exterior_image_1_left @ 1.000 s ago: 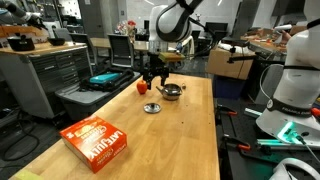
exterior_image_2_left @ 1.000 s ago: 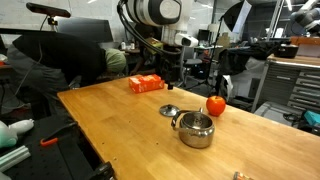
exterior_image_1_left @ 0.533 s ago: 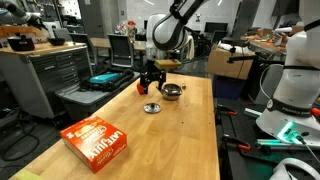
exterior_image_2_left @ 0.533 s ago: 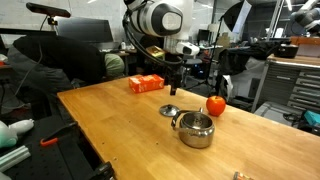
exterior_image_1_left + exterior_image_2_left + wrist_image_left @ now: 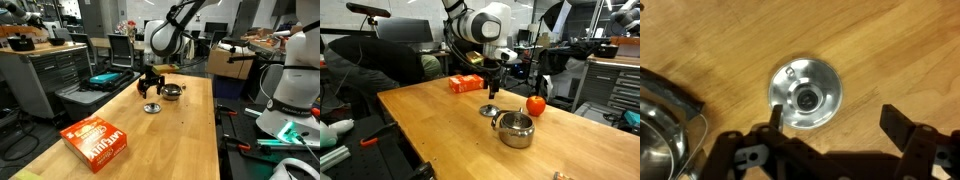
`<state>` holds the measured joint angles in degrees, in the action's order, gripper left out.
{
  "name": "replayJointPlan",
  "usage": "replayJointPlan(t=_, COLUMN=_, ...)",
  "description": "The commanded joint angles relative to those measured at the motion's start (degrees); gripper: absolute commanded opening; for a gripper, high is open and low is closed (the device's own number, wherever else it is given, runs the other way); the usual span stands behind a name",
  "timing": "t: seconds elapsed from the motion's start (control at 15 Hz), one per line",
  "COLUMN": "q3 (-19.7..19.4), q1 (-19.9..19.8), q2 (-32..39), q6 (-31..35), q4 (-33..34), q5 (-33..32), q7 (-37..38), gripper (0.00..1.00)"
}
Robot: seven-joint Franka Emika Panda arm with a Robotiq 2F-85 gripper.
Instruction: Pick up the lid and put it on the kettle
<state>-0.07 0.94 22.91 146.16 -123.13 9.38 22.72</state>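
Note:
I should next grab the lid's dark centre knob from above, so the lid stays flat and its rim is free to sit on the kettle [image 5: 514, 128].
The lid [image 5: 806, 96] is a flat round silvery disc with a dark centre knob, lying on the wooden table; it also shows in both exterior views [image 5: 152, 107] [image 5: 489, 110]. The kettle [image 5: 514, 128] is a squat shiny metal pot, open-topped, beside the lid; it also shows in an exterior view [image 5: 172, 92] and at the wrist view's left edge [image 5: 665, 130]. My gripper [image 5: 836, 124] is open and empty, hanging above the lid, with one finger at the lid's edge and the other off to the side. It shows over the lid in both exterior views [image 5: 150, 90] [image 5: 494, 84].
A red apple-like ball [image 5: 536, 105] sits next to the kettle and shows behind the gripper [image 5: 142, 87]. An orange box [image 5: 98, 141] lies near the table's front edge and shows at the far side [image 5: 466, 84]. Workbenches, monitors and another robot surround the table [image 5: 190, 140].
My gripper has lowered toward the lid and shifted slightly over it. The lid, kettle and ball have not moved.

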Motion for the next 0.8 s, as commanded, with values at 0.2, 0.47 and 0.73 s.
replayJointPlan(t=0.2, q3=-1.89, q1=1.61, q2=4.75, q6=0.95, q4=4.14, q5=-0.02, q7=2.41, gripper=1.00)
replayJointPlan(t=0.47, q3=-2.47, q1=1.91, q2=7.37, q6=-0.07, q4=6.31, q5=-0.24, q7=3.05, gripper=1.00)
replayJointPlan(t=0.73, q3=-2.85, q1=2.33, q2=9.39, q6=-0.55, q4=7.71, q5=-0.46, q7=3.12, gripper=1.00)
